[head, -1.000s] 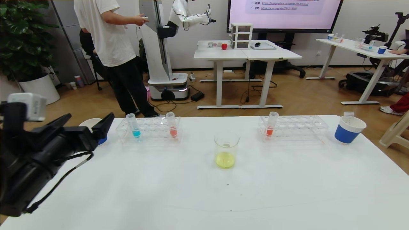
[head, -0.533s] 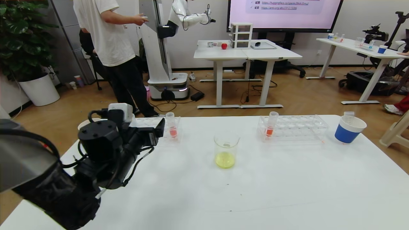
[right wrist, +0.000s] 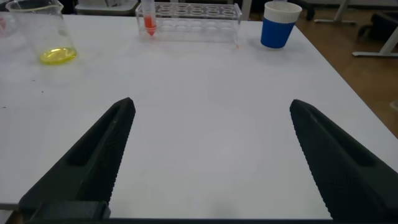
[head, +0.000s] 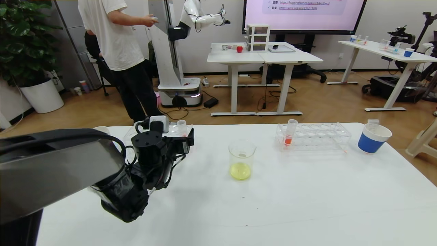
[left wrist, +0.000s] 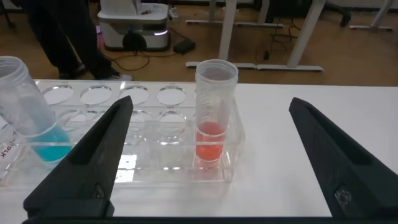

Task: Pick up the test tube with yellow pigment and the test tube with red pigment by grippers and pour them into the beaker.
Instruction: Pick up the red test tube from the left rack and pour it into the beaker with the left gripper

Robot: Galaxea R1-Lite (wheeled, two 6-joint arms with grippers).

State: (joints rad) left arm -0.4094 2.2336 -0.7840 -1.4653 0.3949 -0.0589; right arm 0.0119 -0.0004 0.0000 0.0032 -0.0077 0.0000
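The red test tube's rim should stay free to pour into the beaker (head: 242, 160). My left gripper needs to reach the red test tube and grab its upper body.
The beaker (head: 242, 160) stands mid-table with yellow liquid in its bottom; it also shows in the right wrist view (right wrist: 43, 31). The test tube with red pigment (left wrist: 214, 124) stands upright at the end of the left rack (left wrist: 155, 137); only its rim (head: 181, 125) shows in the head view, above my arm. My left gripper (head: 186, 140) is open just in front of it, and in the left wrist view (left wrist: 211, 104) its fingers stand wide on either side, apart from the tube. My right gripper (right wrist: 211, 104) is open and empty over bare table. The test tube with yellow pigment is out of view.
A tube of blue liquid (left wrist: 31, 118) stands in the same left rack. A second rack (head: 317, 136) at the right holds a more orange-red tube (head: 289, 134). A blue-and-white paper cup (head: 372, 138) stands at the far right. Another cup's rim (head: 100, 129) shows behind my left arm.
My left arm has swung from the table's left edge rightward and forward to the left rack, and now hides most of that rack. The beaker and tubes have not moved.
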